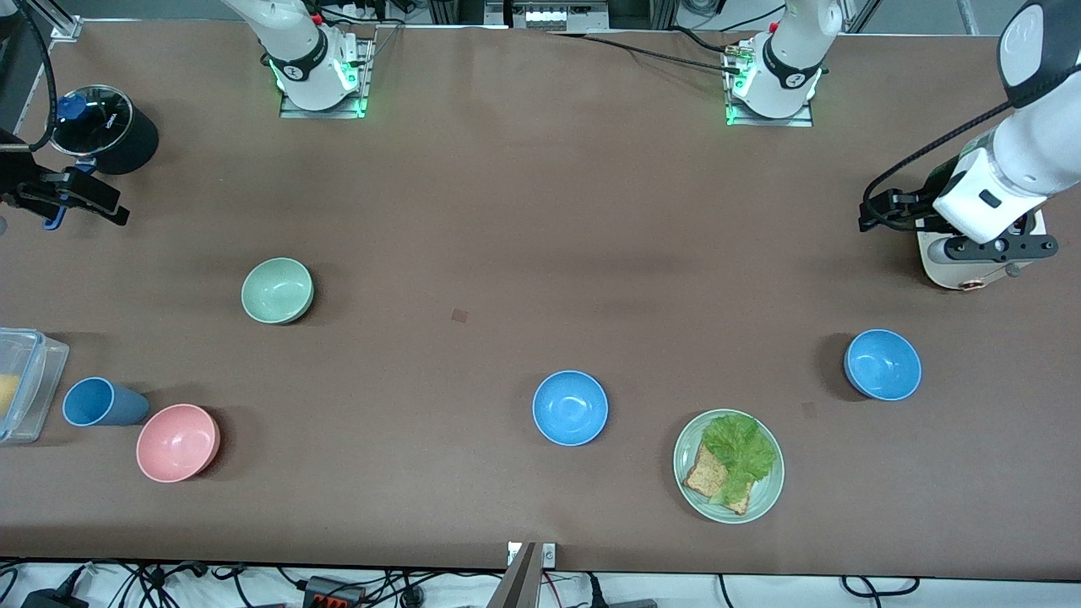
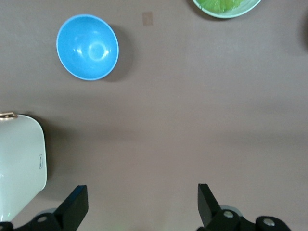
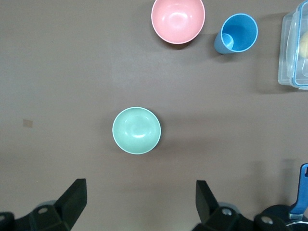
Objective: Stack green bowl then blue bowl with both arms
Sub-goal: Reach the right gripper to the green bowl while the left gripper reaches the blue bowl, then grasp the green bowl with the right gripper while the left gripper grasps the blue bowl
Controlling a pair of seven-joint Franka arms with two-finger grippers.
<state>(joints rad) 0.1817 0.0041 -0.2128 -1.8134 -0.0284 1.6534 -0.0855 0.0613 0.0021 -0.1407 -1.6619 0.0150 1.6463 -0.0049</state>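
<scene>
My right gripper will start the stack of bowls on the tabletop next, so it will take the green bowl by its rim (image 1: 306, 274) (image 3: 136, 108).
The green bowl (image 1: 277, 290) stands upright toward the right arm's end of the table; it also shows in the right wrist view (image 3: 136, 130). Two blue bowls stand apart: one (image 1: 570, 408) near the table's middle, nearer the front camera, and one (image 1: 882, 364) toward the left arm's end, also in the left wrist view (image 2: 87, 46). My left gripper (image 1: 1001, 247) (image 2: 142, 202) is open and empty, over bare table beside a white toaster. My right gripper (image 1: 72, 196) (image 3: 139, 199) is open and empty, over bare table near the black pot.
A pale-green plate (image 1: 688, 485) with lettuce and bread lies near the middle blue bowl. A pink bowl (image 1: 177, 442), a blue cup (image 1: 97, 402) and a clear box (image 1: 21, 384) sit at the right arm's end. A black pot (image 1: 105, 127) and a white toaster (image 1: 950, 266) stand by the grippers.
</scene>
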